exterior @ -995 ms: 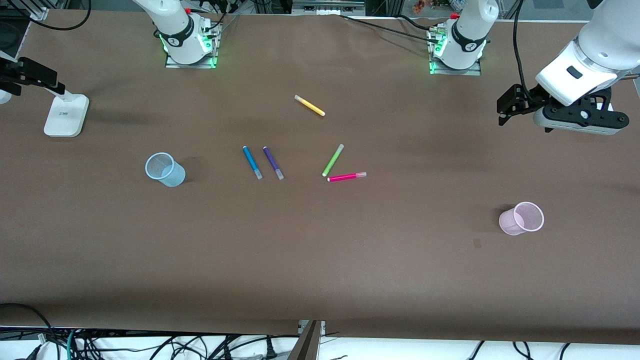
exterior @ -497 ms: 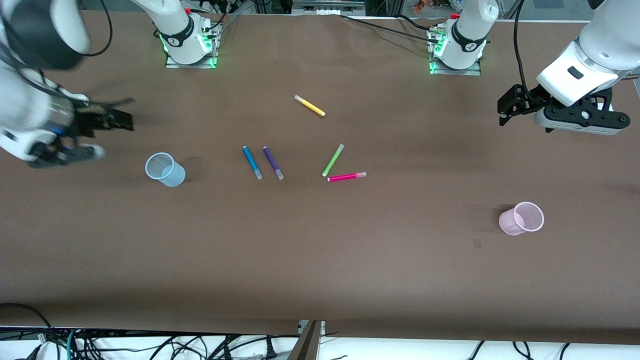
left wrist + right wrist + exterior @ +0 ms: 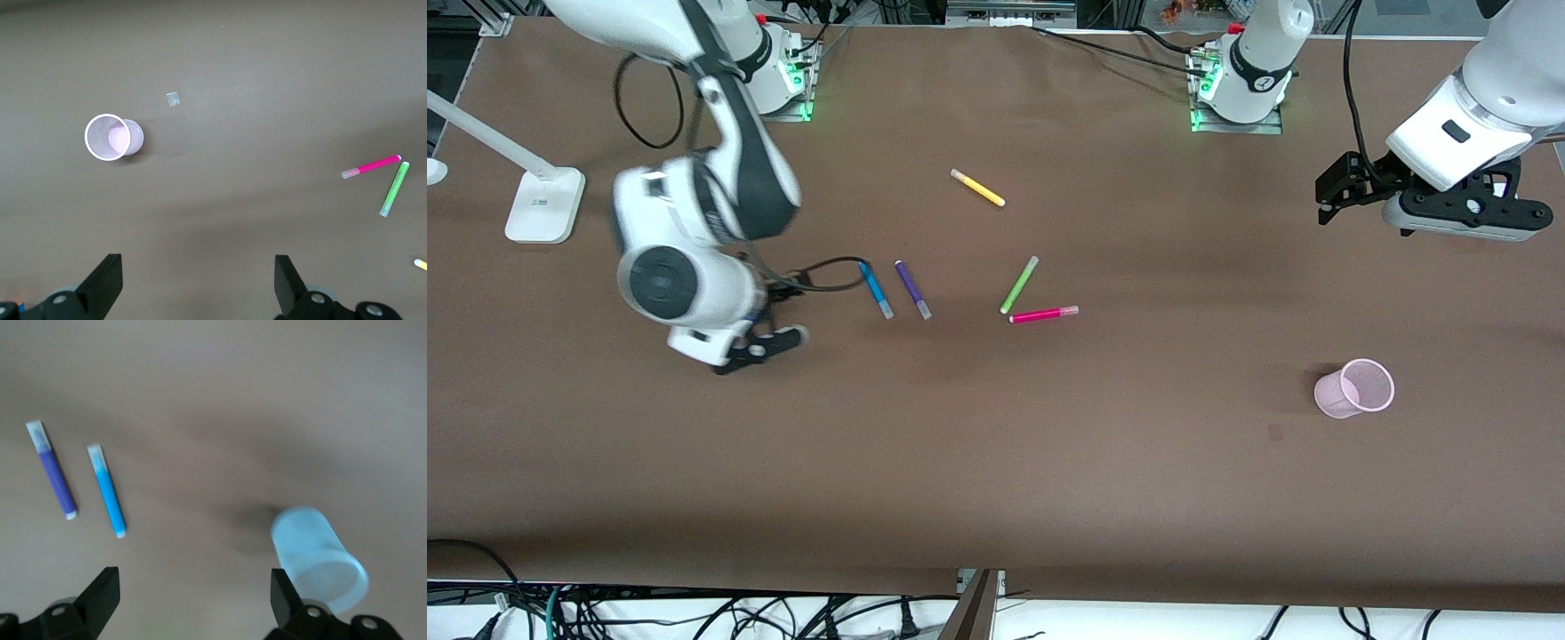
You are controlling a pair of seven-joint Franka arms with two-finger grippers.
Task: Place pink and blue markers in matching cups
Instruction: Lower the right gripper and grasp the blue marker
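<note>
My right gripper picks up the blue marker by its end with the cap (image 3: 97,459) next, since this leaves its blue body free to enter the pale blue cup (image 3: 319,559).
The blue marker (image 3: 876,289) lies mid-table beside the purple marker (image 3: 913,289). The pink marker (image 3: 1043,314) lies beside the green marker (image 3: 1019,284). The pale pink cup (image 3: 1354,388) stands toward the left arm's end. My right gripper (image 3: 778,311) is open and empty, up over the pale blue cup, which the arm hides in the front view. The right wrist view shows that cup (image 3: 320,560), the blue marker (image 3: 107,490) and my open gripper (image 3: 193,587). My left gripper (image 3: 1329,191) waits open over bare table. Its wrist view shows the gripper (image 3: 197,267), pink cup (image 3: 110,137) and pink marker (image 3: 371,166).
A yellow marker (image 3: 977,188) lies farther from the front camera than the other markers. A white stand (image 3: 543,204) sits at the right arm's end. The green marker (image 3: 394,189) and the purple marker (image 3: 57,477) show in the wrist views.
My right arm has swung in from the right arm's end of the table to over the blue cup, covering it in the front view. The left arm has barely moved.
</note>
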